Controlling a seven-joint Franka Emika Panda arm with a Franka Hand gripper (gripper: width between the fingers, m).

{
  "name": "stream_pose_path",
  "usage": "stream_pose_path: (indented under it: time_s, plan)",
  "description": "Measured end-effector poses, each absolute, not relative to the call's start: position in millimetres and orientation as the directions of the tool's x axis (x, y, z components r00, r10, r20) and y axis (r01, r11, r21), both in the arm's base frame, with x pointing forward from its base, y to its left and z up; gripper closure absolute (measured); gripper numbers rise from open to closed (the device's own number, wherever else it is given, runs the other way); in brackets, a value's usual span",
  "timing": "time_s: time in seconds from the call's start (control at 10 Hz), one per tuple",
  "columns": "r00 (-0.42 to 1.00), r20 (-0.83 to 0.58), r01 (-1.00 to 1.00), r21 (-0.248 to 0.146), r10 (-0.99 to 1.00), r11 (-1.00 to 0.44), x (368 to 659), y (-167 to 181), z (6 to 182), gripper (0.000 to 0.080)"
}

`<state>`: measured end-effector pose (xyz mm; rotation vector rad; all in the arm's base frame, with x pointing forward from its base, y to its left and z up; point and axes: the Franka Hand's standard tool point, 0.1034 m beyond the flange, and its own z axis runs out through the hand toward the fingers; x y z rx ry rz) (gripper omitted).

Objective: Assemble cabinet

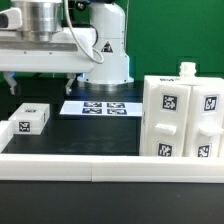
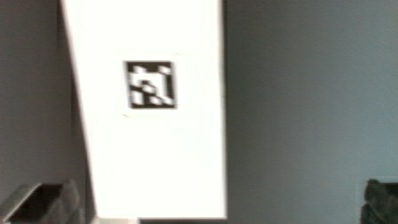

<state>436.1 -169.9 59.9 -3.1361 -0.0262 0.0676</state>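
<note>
The white tagged panel (image 1: pixel 30 118) (image 2: pixel 151 100) is far below my gripper's fingers, so they would miss if I closed now, and my gripper needs to lower before closing on it.
The cabinet body (image 1: pixel 180 115), a large white box with black-and-white tags, stands at the exterior view's right, with a small white piece (image 1: pixel 187 70) on top. A smaller white tagged panel (image 1: pixel 30 118) lies at the left. My gripper (image 1: pixel 45 88) hangs above this panel, open and empty. In the wrist view the panel (image 2: pixel 151 100) is a long white strip with one tag. It lies between my spread fingers, close to one dark finger (image 2: pixel 36 205) and far from the other. My gripper (image 2: pixel 206 205) holds nothing.
The marker board (image 1: pixel 100 107) lies flat on the dark table in front of the robot base (image 1: pixel 105 60). A long low white rail (image 1: pixel 110 165) runs along the front and up the left side.
</note>
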Motion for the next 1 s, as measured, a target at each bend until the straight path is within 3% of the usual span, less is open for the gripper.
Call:
stream_pose_path:
  time_s: [1.0]
  plan:
    - [0.997, -0.056, 0.06, 0.04, 0.058, -0.997, 419.2, -180.6, 19.3, 0.0002]
